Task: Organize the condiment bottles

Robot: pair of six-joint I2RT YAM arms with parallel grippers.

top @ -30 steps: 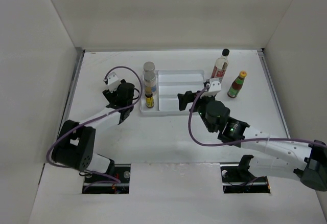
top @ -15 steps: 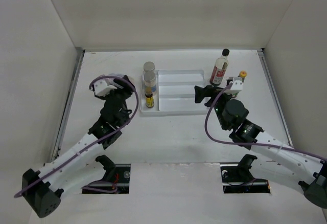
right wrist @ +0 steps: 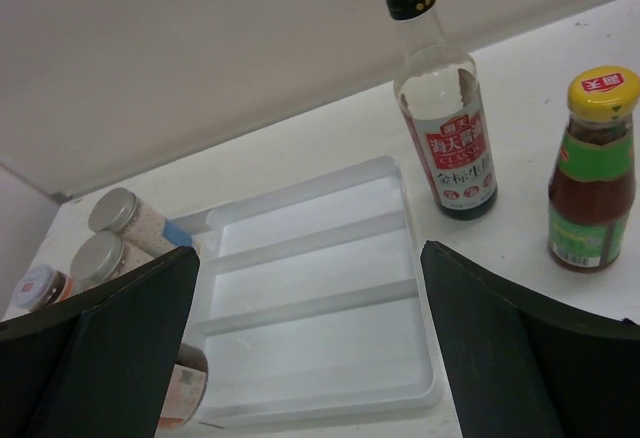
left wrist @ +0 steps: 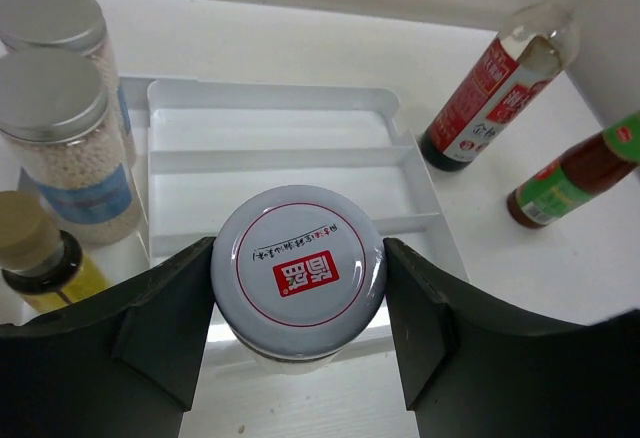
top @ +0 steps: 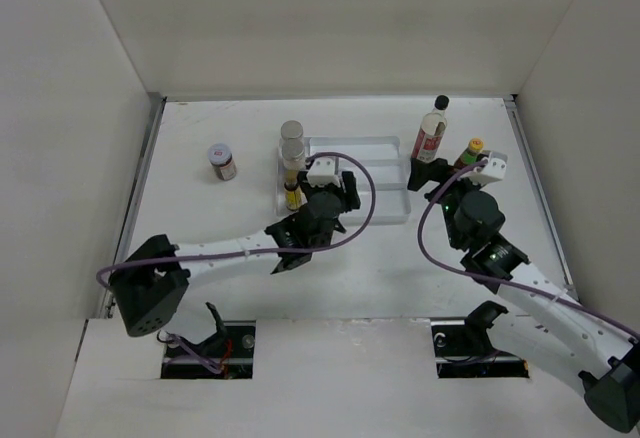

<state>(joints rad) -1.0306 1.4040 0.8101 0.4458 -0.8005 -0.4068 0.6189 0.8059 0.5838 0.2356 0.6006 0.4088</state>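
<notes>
My left gripper moves the jar forward and down before releasing it, since the jar's lower edge [left wrist: 290, 365] hangs over the tray's front rim.
My left gripper [top: 338, 198] [left wrist: 298, 330] is shut on a squat white-lidded red-labelled jar [left wrist: 298, 270], held at the front edge of the white tray [top: 380, 148] [left wrist: 270, 128]. A second squat jar [top: 221, 161] stands on the table at the left. Two grey-lidded shakers [top: 292, 141] [left wrist: 62, 138] and a small brown-capped bottle [top: 292, 196] [left wrist: 40, 253] stand in the tray's left column. A black-capped bottle [top: 432, 130] [right wrist: 445, 128] and a yellow-capped bottle [top: 470, 150] [right wrist: 592, 173] stand right of the tray. My right gripper [top: 442, 184] [right wrist: 310, 358] is open and empty at the tray's right end.
White enclosure walls stand at the back and on both sides. The tray's three long compartments [right wrist: 310, 248] hold nothing. The two arms are apart, the left in front of the tray and the right to the right of it.
My left arm has swung from the left side of the table to the tray's front, uncovering the jar at the left. My right gripper has moved right, toward the two bottles.
</notes>
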